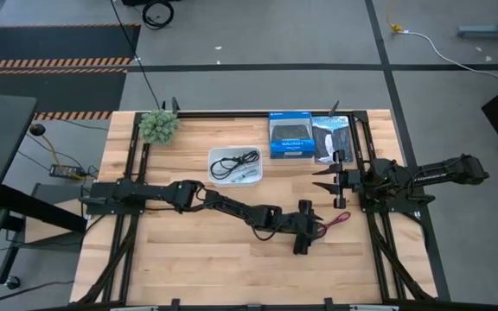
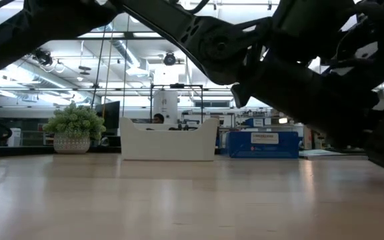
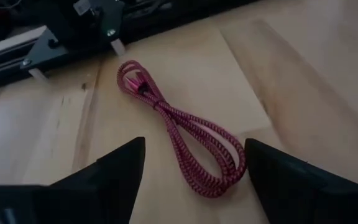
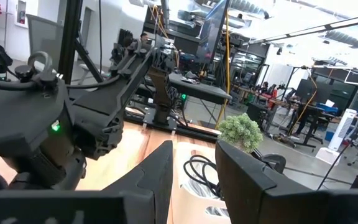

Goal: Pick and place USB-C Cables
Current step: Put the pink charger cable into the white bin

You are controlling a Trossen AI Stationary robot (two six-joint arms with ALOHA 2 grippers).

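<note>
Both fingers of my left gripper reach past the near loop's end (image 3: 217,186) down at the wood, so it is time to close on the dark red cable.
A dark red braided USB-C cable (image 3: 180,129) lies bundled flat on the wood, right of centre (image 1: 339,220). My left gripper (image 3: 194,180) (image 1: 316,230) is low over it and open, one finger on either side of the cable's near loop end; no touch shows. A white tray (image 1: 216,156) (image 2: 169,140) holds a black cable (image 1: 235,161) (image 4: 199,173) and something pale. My right gripper (image 1: 323,182) (image 4: 194,180) hovers open at the table's right side, pointing left toward the tray.
A blue box (image 1: 290,136) (image 2: 263,143) and a thin Yellowstone booklet (image 1: 330,138) lie at the far edge, right of the tray. A potted plant (image 1: 158,127) (image 2: 75,129) stands at the far left corner. Black frame rails (image 1: 363,155) run along both sides. Bare wood lies toward the near edge.
</note>
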